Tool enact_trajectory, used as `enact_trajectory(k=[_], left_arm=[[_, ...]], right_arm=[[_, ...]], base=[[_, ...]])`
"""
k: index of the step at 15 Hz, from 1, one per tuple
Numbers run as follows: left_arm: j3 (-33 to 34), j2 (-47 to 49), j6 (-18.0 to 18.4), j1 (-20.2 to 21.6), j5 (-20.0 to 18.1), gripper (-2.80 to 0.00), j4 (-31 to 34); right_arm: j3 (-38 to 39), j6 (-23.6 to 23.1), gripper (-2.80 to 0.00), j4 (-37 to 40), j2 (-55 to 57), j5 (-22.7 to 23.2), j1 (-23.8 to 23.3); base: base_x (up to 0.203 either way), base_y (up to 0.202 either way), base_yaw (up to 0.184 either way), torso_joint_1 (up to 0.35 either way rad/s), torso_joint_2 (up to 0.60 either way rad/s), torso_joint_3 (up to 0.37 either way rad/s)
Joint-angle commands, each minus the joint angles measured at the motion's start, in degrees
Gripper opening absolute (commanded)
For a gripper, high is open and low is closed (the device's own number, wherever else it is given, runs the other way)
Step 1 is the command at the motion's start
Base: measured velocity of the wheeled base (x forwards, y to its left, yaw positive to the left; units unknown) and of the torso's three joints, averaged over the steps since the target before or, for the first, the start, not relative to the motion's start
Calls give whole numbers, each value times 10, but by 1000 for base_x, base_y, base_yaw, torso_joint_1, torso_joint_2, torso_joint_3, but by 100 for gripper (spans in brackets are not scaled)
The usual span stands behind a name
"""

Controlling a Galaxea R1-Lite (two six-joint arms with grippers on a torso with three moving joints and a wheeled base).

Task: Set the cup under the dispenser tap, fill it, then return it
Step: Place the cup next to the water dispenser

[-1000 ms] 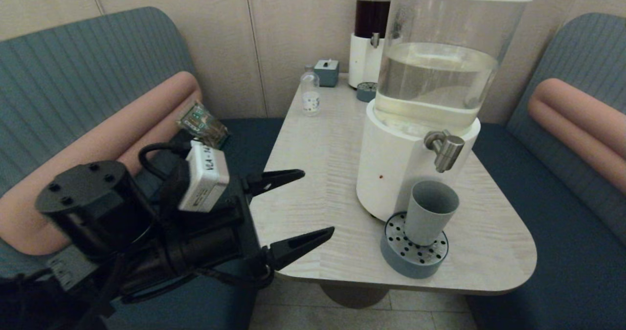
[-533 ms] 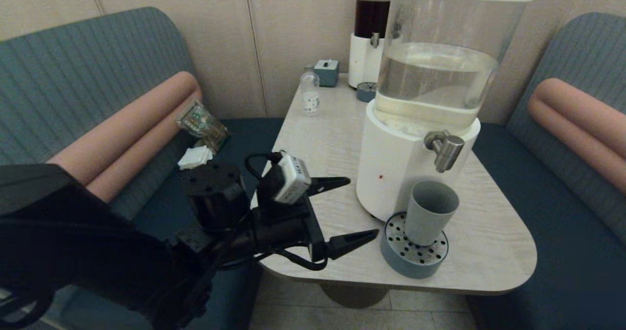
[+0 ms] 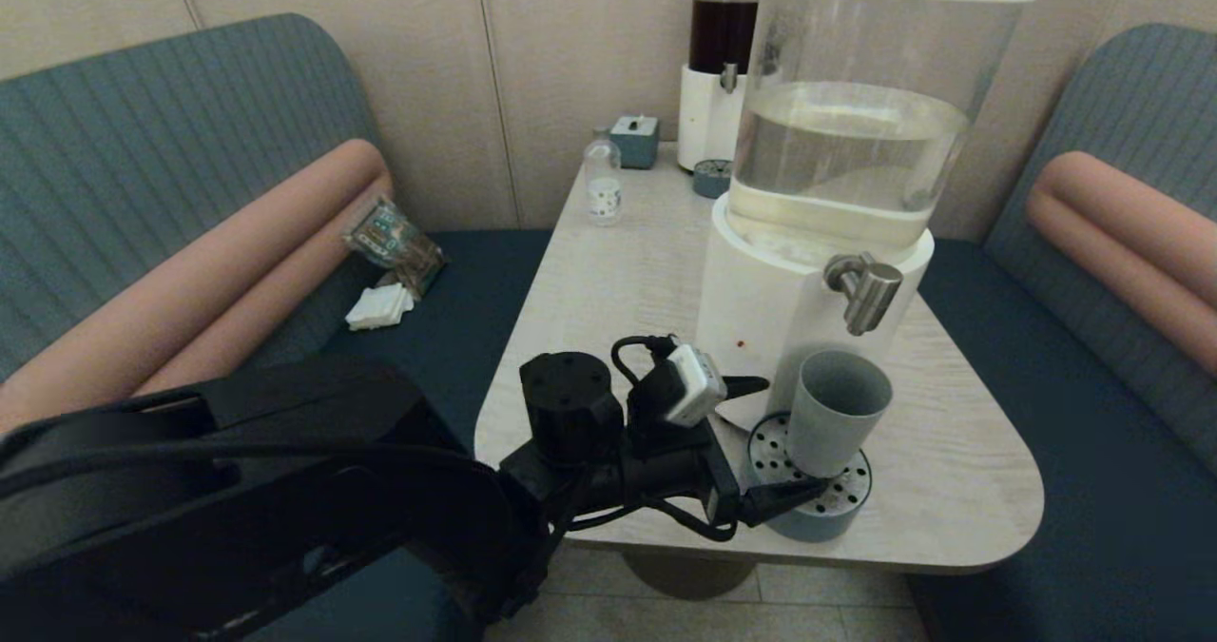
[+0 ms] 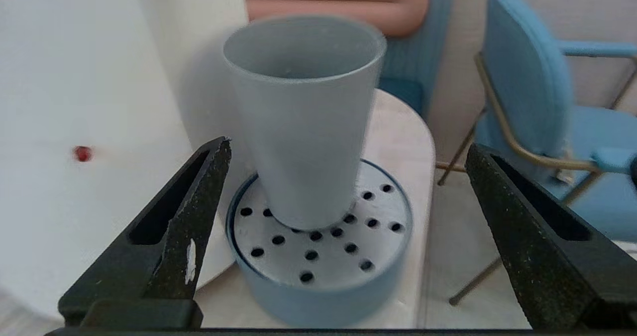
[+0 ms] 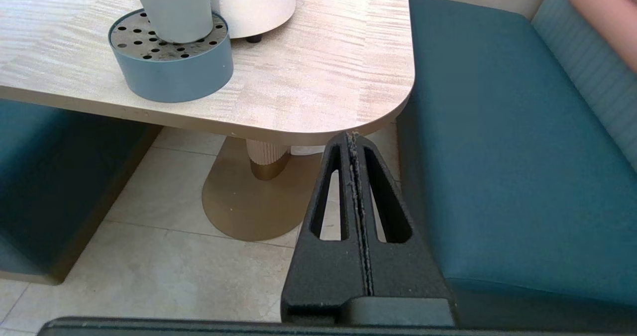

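The left gripper next needs to grip the cup by its tapered lower body (image 3: 824, 437) (image 4: 306, 177), so that the cup can go from the drip tray back to the table.
The grey-blue cup (image 3: 837, 412) stands upright on the round drip tray (image 3: 808, 520), directly below the steel dispenser tap (image 3: 867, 290) of the clear-tank dispenser (image 3: 846, 138). My left gripper (image 3: 794, 437) is open and level with the cup's lower half, just to its left. Its fingertips stop just short of the cup, without touching. In the left wrist view the cup (image 4: 303, 122) sits ahead of the wide-open left gripper (image 4: 348, 146), on the perforated tray (image 4: 323, 301). My right gripper (image 5: 351, 136) is shut on nothing, parked in front of the table's near right corner.
The pale wood table (image 3: 618, 271) also holds a dark-liquid dispenser (image 3: 723, 62), a small tray (image 3: 711, 178), a blue box (image 3: 635, 141) and a clear bottle (image 3: 603, 184) at the back. Teal benches flank the table. The drip tray sits near the front edge.
My left arm has swung in from the left over the table edge to the cup, jaws open throughout. The cup and tray have not moved.
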Motion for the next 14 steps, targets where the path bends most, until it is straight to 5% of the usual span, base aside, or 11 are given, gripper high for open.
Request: enact_trajectory(k=[1, 14], left_arm=[[-39, 47, -5, -5, 4, 0, -5], [-127, 110, -15, -21, 25, 0, -3]], right_arm=[[2, 0, -280, 0, 0, 0, 0], [3, 0, -280, 0, 0, 0, 0]], base=[[0, 0, 0, 0, 0, 0], [0, 0, 0, 0, 0, 0]])
